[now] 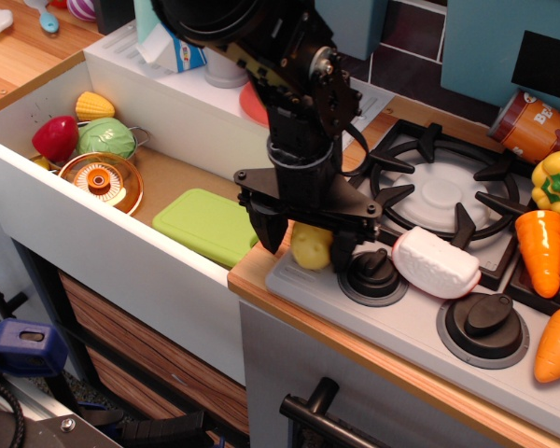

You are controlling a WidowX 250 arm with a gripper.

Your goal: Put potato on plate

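I should take hold of the potato (310, 245) by its rounded sides with my gripper next, so I can put it on the red-coral plate (251, 101).
The potato (310, 245) is a small pale-yellow oval lying on the grey front strip of the toy stove, next to the wooden counter edge. My gripper (306, 245) has come down over it, with one black finger (265, 231) on its left and the other on its right. The jaws stand apart and straddle the potato; I cannot see firm contact. The red-coral plate (251, 101) lies on the white ledge behind the sink. My arm hides most of it, and only a sliver shows.
A green cutting board (208, 223), a copper pot lid (101, 182) and toy vegetables (56, 137) lie in the sink at left. A stove knob (372, 272) and a white-and-red toy (436, 264) sit just right of the potato. Carrots (541, 248), a yellow pepper (556, 182) and a can (532, 126) are at far right.
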